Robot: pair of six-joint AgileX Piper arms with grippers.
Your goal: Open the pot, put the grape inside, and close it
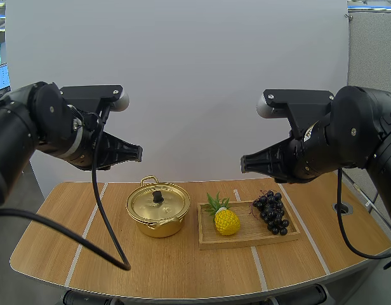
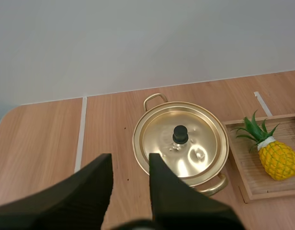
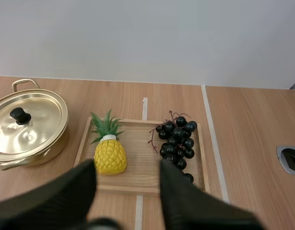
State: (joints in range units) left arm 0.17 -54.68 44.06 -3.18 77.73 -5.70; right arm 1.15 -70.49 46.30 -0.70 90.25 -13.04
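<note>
The left gripper takes the gold lid by the narrow black knob (image 1: 158,197) next to open the pot, since the lid is wider than the open fingers.
A gold pot (image 1: 158,210) (image 2: 181,143) (image 3: 28,124) stands on the table with its lid on, the black knob (image 1: 158,197) (image 2: 180,134) (image 3: 19,115) upright. A dark bunch of grapes (image 1: 271,212) (image 3: 177,143) lies at the right end of a wooden tray (image 1: 246,238) (image 3: 138,179). My left gripper (image 1: 137,152) (image 2: 130,177) hovers open high above the table, left of the pot. My right gripper (image 1: 244,164) (image 3: 128,184) hangs open high above the tray, with nothing between the fingers of either.
A yellow toy pineapple (image 1: 225,218) (image 2: 277,155) (image 3: 109,151) lies on the tray's left half, between pot and grapes. A round metal grommet (image 1: 342,208) (image 3: 291,159) is set into the table at the far right. White tape lines cross the wooden tabletop.
</note>
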